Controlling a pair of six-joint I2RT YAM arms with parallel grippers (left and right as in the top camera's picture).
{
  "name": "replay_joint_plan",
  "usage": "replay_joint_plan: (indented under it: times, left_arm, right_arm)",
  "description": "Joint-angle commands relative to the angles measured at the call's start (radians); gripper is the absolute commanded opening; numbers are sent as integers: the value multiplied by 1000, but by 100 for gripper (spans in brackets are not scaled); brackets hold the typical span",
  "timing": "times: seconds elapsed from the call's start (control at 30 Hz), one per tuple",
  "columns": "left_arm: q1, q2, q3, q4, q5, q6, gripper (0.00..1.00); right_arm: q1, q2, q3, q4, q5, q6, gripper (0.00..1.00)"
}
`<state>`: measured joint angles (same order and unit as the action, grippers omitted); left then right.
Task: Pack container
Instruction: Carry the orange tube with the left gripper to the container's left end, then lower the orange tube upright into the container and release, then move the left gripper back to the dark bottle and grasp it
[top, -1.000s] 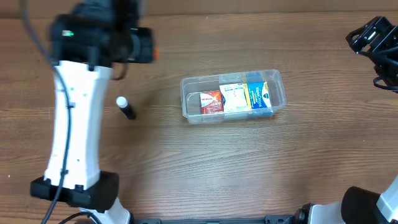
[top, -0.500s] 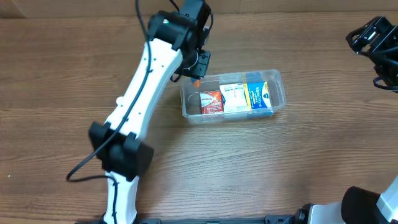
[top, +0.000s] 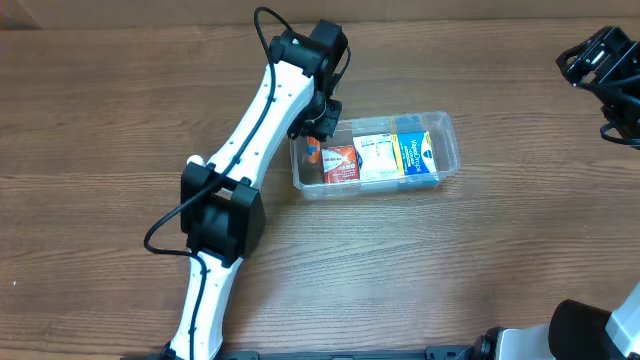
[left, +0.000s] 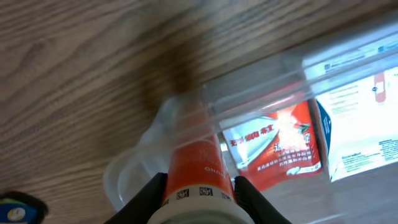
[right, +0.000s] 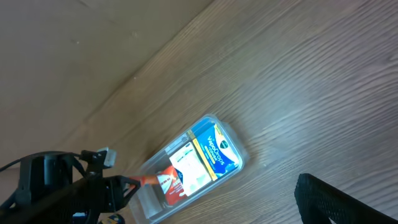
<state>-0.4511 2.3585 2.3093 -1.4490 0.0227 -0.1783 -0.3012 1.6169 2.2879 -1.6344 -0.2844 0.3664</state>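
The orange tube's (top: 313, 152) tip is inside beside the red box and the tube would rest in the tub, so it is time for my left gripper to release it now.
The container (top: 449, 138) is a clear shallow tub at the table's middle. It holds a red box (top: 340, 163), a white box (top: 375, 157) and a blue box (top: 415, 152) side by side. My left gripper (top: 318, 128) is shut on an orange tube (top: 313, 152) with a white cap, and the tube's tip points down into the tub's bare left end. The left wrist view shows the tube (left: 194, 163) between the jaws (left: 196, 190), beside the red box (left: 280, 144) and the tub's rim (left: 261, 78). My right gripper (top: 598, 57) hangs open and empty far to the upper right.
A small dark tube with a white cap (top: 194, 161) stands upright on the table left of the tub, partly hidden by my left arm. The right wrist view shows the tub (right: 149, 198) from far off and one black finger (right: 342, 199) at the lower right.
My left arm swung from the far left over to the tub with the orange tube, then lowered the tube's tip into the tub's left end. The right arm has not moved.
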Motion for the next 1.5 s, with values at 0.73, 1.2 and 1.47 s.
replay_joint_plan:
  times: [0.73,1.2,1.47]
  left_arm:
    - [6,-233,63,-113,31,13,90]
    - [358,-389,-19,-241,-116,-92,99]
    - [541,-384,-425,-155,11,-81,91]
  right_arm:
    - [-2,-4,3,5,-5,5,100]
    - [-2,-4,3,5,-5,5,100]
    - [-2,-4,3,5,-5,5,100]
